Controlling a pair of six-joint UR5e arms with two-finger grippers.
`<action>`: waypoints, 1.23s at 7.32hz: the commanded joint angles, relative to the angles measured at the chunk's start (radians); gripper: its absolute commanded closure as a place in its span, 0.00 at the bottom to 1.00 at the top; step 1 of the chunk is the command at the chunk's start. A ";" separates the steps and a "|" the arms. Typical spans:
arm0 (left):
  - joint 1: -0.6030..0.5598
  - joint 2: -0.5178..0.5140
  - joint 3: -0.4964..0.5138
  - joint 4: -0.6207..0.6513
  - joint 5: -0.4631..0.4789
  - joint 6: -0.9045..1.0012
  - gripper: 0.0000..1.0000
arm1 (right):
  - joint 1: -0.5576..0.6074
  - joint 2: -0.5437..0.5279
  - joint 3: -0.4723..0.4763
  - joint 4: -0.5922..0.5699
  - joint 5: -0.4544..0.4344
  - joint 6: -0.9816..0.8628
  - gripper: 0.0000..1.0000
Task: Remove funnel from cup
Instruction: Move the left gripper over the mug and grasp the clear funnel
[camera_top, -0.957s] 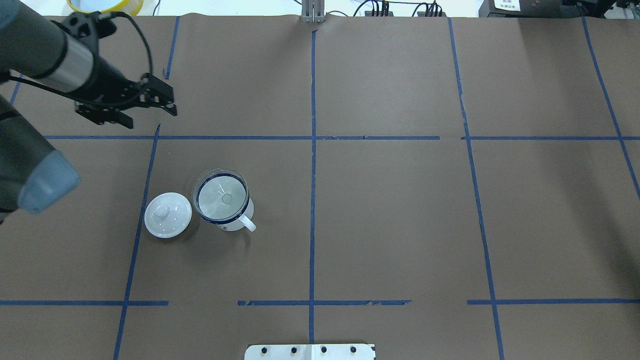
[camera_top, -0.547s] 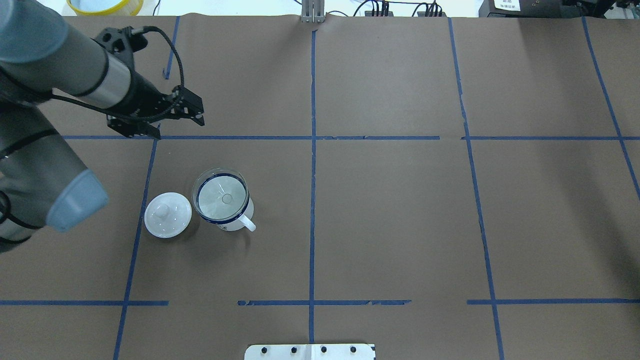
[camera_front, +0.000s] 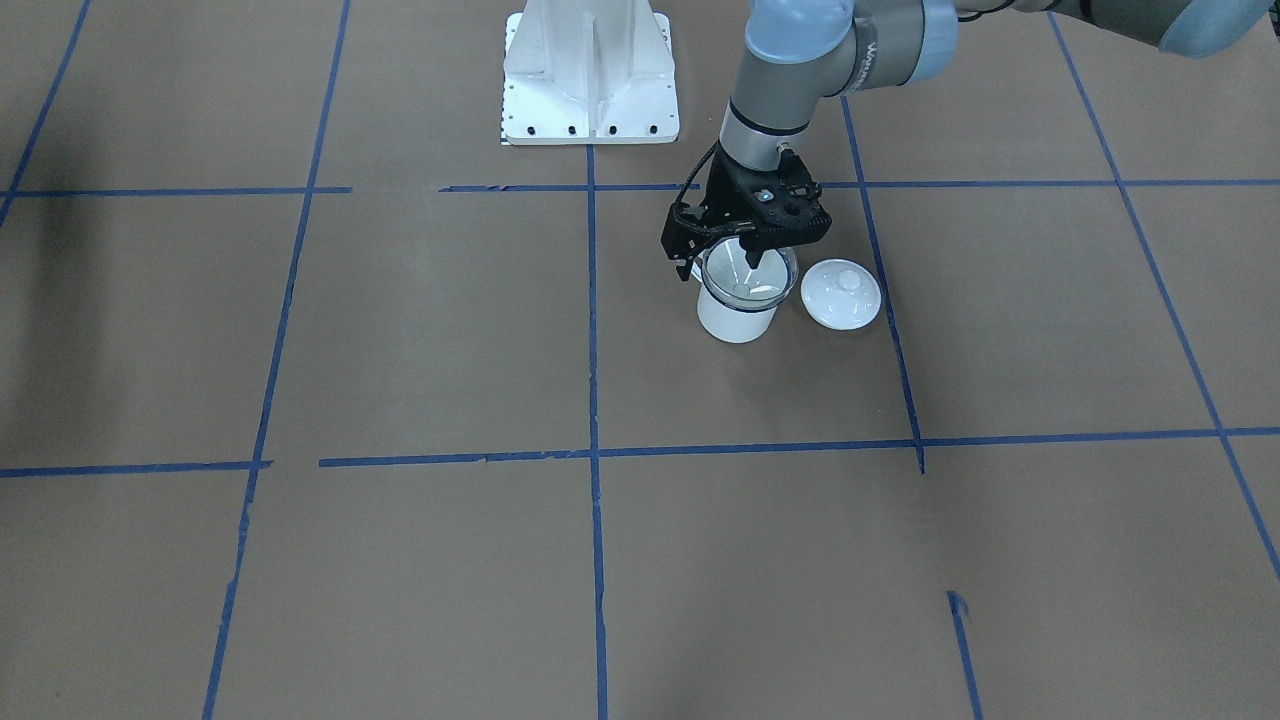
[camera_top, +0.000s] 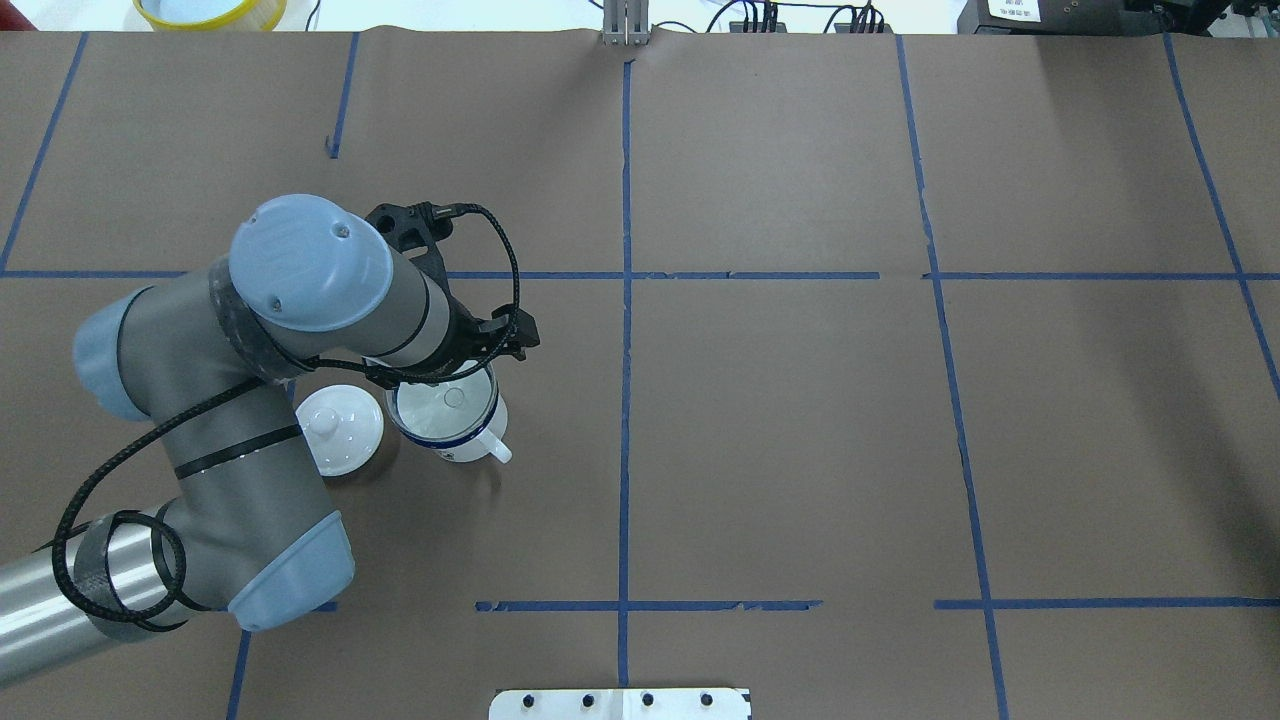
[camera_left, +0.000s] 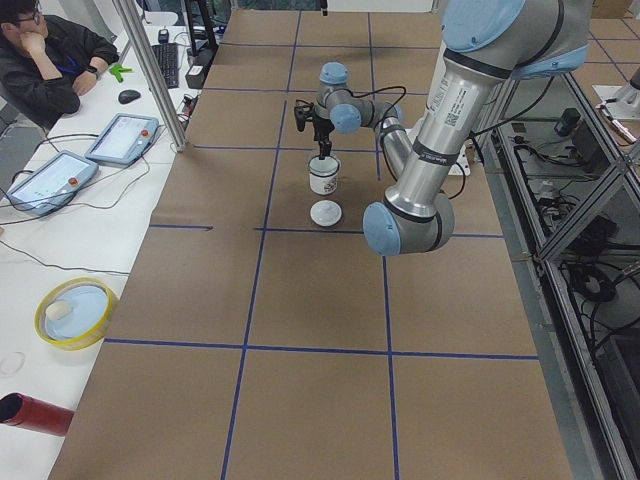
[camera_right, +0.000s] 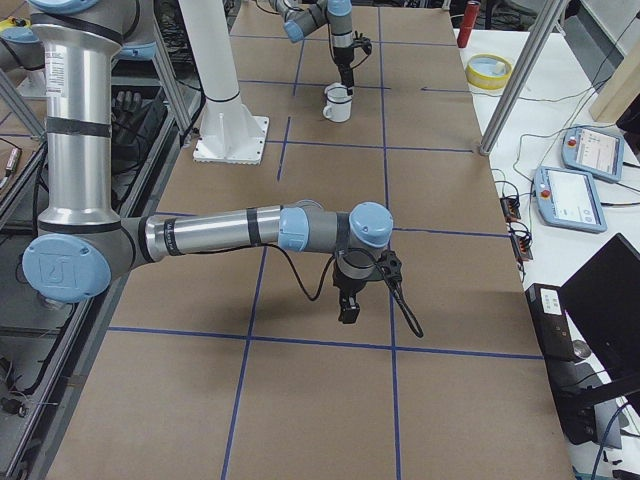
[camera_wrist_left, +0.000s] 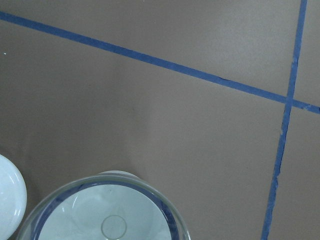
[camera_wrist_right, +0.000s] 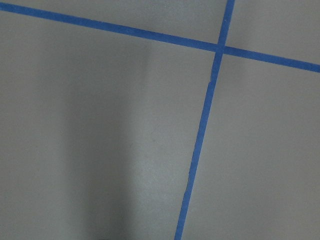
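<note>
The clear funnel needs to come out of the cup (camera_front: 738, 318). I should next take hold of the funnel by its wide rim (camera_front: 758, 306) with my left gripper.
The cup (camera_front: 738, 318) is a white enamel mug with a dark blue rim, standing upright left of the table's middle (camera_top: 458, 447). The clear funnel (camera_front: 752, 283) sits in its mouth, and shows from above (camera_top: 445, 403) and at the bottom of the left wrist view (camera_wrist_left: 111, 220). My left gripper (camera_front: 722, 264) hangs right over the cup, open. One finger (camera_front: 754, 262) is over the funnel's cone, the other is outside by the handle. I cannot tell whether they touch. My right gripper (camera_right: 347, 312) shows only in the exterior right view, low over bare paper far from the cup; I cannot tell its state.
A white round knobbed lid (camera_top: 335, 430) lies right beside the cup, on my left arm's side. The robot base (camera_front: 590, 70) stands behind. A yellow-rimmed bowl (camera_top: 208, 10) sits off the far left table edge. An operator (camera_left: 50, 60) sits by the side desk.
My left arm has swung in from the far left of the table, and its gripper now hangs over the cup and funnel. The cup, funnel and lid have not moved.
</note>
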 joint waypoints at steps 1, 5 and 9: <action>0.009 -0.002 0.003 0.000 0.008 -0.001 0.27 | 0.000 0.000 0.000 0.000 0.000 -0.001 0.00; 0.007 -0.005 -0.016 0.006 0.008 -0.002 1.00 | 0.000 0.000 0.000 0.000 0.000 0.000 0.00; 0.000 -0.017 -0.132 0.142 0.008 0.010 1.00 | 0.000 0.000 0.000 0.000 0.000 0.000 0.00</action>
